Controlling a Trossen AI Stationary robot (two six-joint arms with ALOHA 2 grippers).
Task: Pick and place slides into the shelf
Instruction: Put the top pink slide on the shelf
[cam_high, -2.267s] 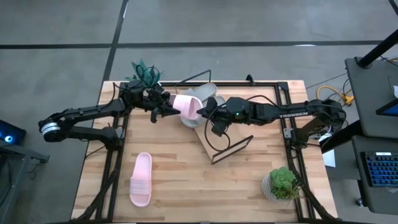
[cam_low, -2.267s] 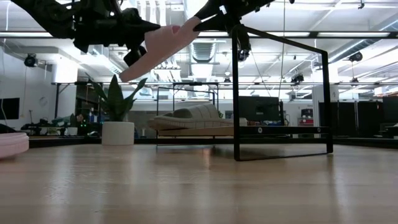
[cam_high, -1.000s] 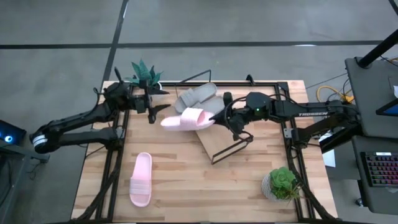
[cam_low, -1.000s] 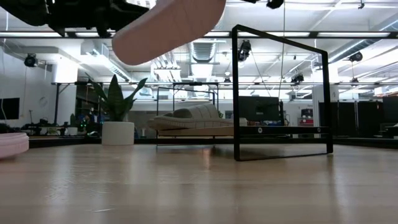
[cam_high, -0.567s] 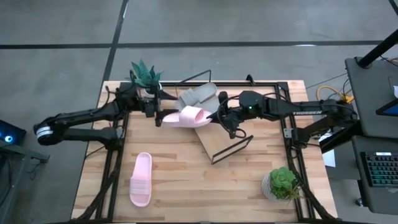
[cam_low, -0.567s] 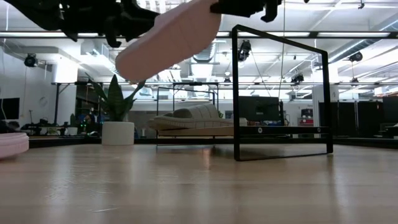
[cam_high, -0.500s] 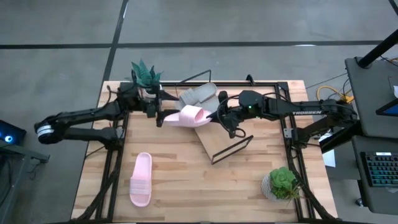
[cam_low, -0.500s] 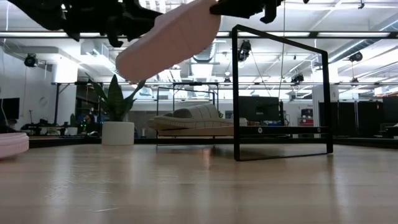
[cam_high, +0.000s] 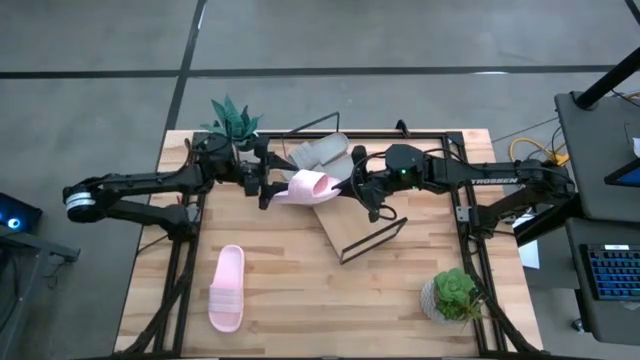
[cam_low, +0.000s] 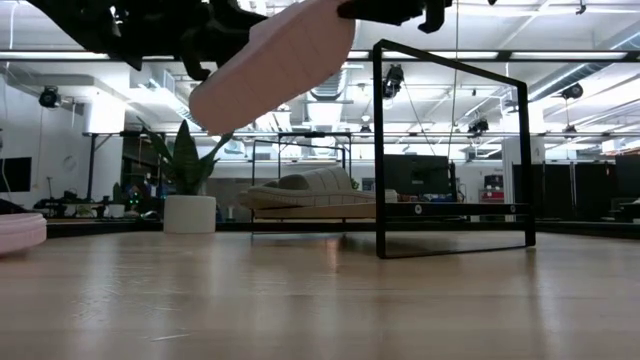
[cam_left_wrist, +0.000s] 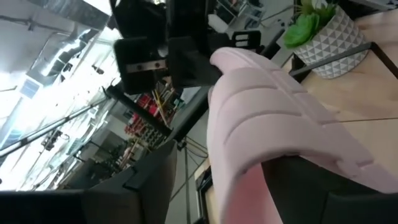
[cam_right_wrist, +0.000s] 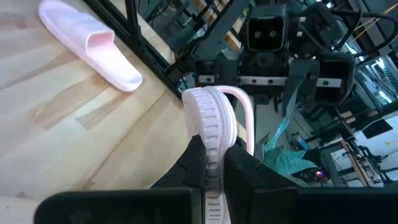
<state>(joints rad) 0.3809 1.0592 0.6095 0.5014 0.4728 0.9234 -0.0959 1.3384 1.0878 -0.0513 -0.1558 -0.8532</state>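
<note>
I will place the hanging pink slide on the shelf (cam_high: 345, 228), so I should next grab it by its strap (cam_high: 306, 184) with my left gripper.
A pale pink slide (cam_high: 305, 187) hangs above the table's middle between my two grippers. My right gripper (cam_high: 348, 188) is shut on its right end. My left gripper (cam_high: 266, 186) is open, its fingers on either side of the slide's free left end (cam_left_wrist: 249, 180). I cannot tell whether they touch it. Two grey slides (cam_high: 315, 155) lie on the far end of the slanted shelf (cam_high: 345, 228). A second pink slide (cam_high: 228, 288) rests sole down on the table at the near left. My right gripper pinches the pink slide's sole at its right end (cam_right_wrist: 210, 146) between its two fingers (cam_right_wrist: 239, 165). They come level from the table's right and lie along the slide. The slide is lifted clear, its free end tilted down toward the left (cam_low: 215, 105).
A spiky green plant (cam_high: 235, 120) stands at the far left corner and a potted plant (cam_high: 455, 295) at the near right. The shelf's black wire frame (cam_low: 455, 150) stands upright right of the held slide. Black rails (cam_high: 470, 230) run along the table's sides.
My left gripper has moved toward the table's right, from clear of the pink slide to around its free end, staying open. The slide stays lifted in my right gripper and has shifted a little.
</note>
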